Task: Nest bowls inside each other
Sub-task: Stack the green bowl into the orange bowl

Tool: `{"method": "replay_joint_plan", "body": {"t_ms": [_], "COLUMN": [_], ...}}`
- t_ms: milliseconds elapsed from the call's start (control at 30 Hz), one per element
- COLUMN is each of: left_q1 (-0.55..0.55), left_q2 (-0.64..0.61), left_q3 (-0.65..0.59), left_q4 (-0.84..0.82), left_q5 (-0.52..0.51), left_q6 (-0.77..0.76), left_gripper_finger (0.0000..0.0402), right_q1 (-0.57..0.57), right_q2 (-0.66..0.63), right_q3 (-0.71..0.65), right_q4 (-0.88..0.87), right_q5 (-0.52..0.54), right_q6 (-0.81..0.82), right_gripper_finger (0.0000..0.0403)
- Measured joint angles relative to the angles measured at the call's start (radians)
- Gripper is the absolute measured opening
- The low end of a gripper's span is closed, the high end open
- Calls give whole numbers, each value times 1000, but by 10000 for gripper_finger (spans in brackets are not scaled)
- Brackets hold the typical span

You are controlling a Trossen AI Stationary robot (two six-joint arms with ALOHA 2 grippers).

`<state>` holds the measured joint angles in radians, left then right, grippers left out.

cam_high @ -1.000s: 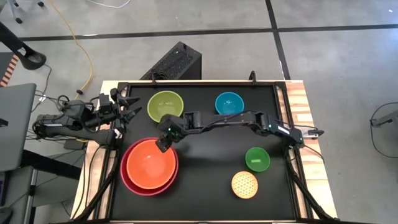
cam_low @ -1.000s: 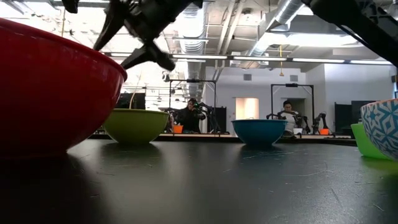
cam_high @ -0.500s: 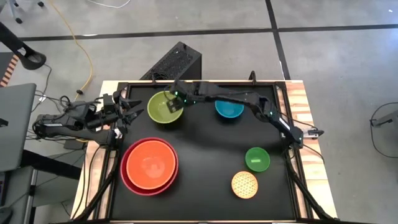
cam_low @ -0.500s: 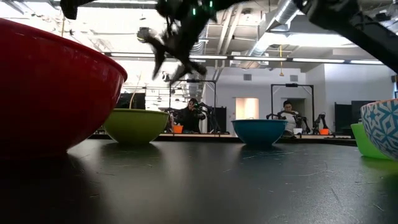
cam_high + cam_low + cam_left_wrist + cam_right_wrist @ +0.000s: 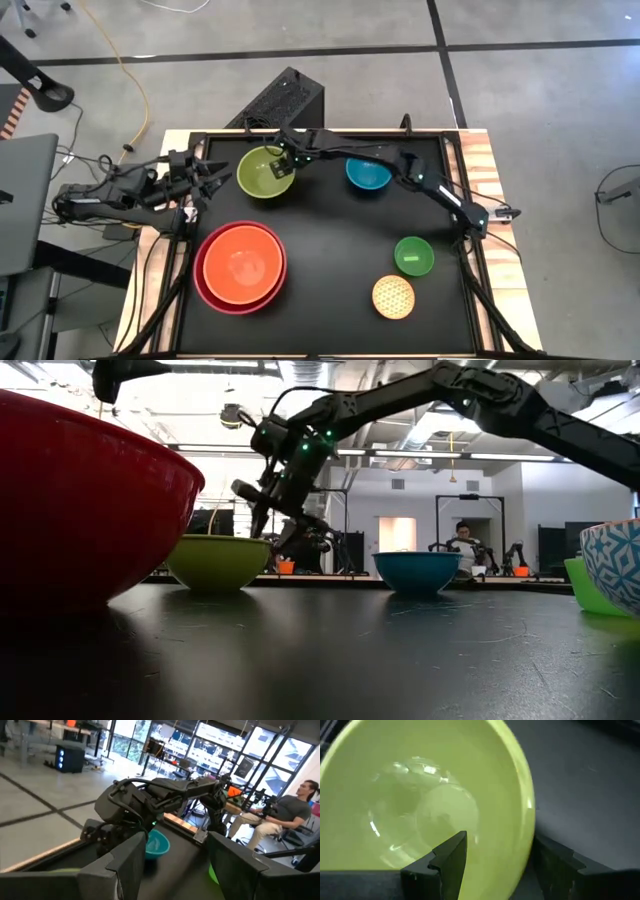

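Note:
I next need to grab the lime green bowl by its rim (image 5: 287, 168) with my right gripper, so that I can nest it inside the orange bowl (image 5: 240, 262).
An orange bowl (image 5: 240, 262) sits nested in the red bowl (image 5: 203, 290) at the near left. The lime green bowl (image 5: 262, 173) and the blue bowl (image 5: 368, 172) stand at the far side. The small bright green bowl (image 5: 413, 255) and the yellow lattice bowl (image 5: 393, 297) stand at the near right. My right gripper (image 5: 284, 162) hovers open over the lime green bowl (image 5: 420, 810), slanting down. One finger (image 5: 447, 860) stands over its inside and one (image 5: 560, 865) outside its rim (image 5: 529, 815), touching nothing. My left gripper (image 5: 212, 180) waits open at the table's left edge.
A raised black frame (image 5: 445, 150) borders the table. The blue bowl (image 5: 417, 570) stands beneath my right arm (image 5: 400, 165), which reaches across the far side. The red bowl (image 5: 80, 510) fills the low view's left. Bare black tabletop (image 5: 330, 250) lies in the middle.
My right gripper has swung from above the orange bowl's far rim toward the table's far edge. It has come down over the lime green bowl, tipping further downward and staying open. No bowl has moved.

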<state>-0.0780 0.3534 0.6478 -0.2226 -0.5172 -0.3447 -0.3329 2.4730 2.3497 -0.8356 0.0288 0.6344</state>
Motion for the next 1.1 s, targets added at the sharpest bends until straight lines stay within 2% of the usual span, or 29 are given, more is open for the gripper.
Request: {"method": "replay_joint_plan", "body": {"t_ms": [100, 167, 267, 367, 433, 633, 800, 967, 1100], "left_q1": [0, 0, 0, 0, 0, 0, 0, 0, 0], "left_q2": [0, 0, 0, 0, 0, 0, 0, -1, -1], "left_q3": [0, 0, 0, 0, 0, 0, 0, 0, 0], "left_q4": [-15, -19, -31, -34, -34, -35, -35, -15, 18], "left_q5": [0, 0, 0, 0, 7, 30, 79, 91, 113], "left_q6": [-25, -35, -42, -43, -43, -42, -42, -37, 4], "left_gripper_finger": [203, 203, 203, 203, 203, 203, 203, 203, 203], "right_q1": [7, 14, 15, 3, -4, -25, -22, 51, 140], "right_q2": [6, 4, -2, -2, -9, -48, -167, -287, -355], "right_q3": [-2, -2, -1, -1, 0, -2, 0, 0, 0], "right_q4": [-31, -21, -22, -19, -24, -65, -92, -261, -374], "right_q5": [34, 78, 91, 38, 11, 23, 34, 53, 55], "right_q6": [8, -1, -7, -10, -9, -5, -41, -96, -64], "right_gripper_finger": [219, 197, 138, 50, 20, 19, 11, 11, 11]}}
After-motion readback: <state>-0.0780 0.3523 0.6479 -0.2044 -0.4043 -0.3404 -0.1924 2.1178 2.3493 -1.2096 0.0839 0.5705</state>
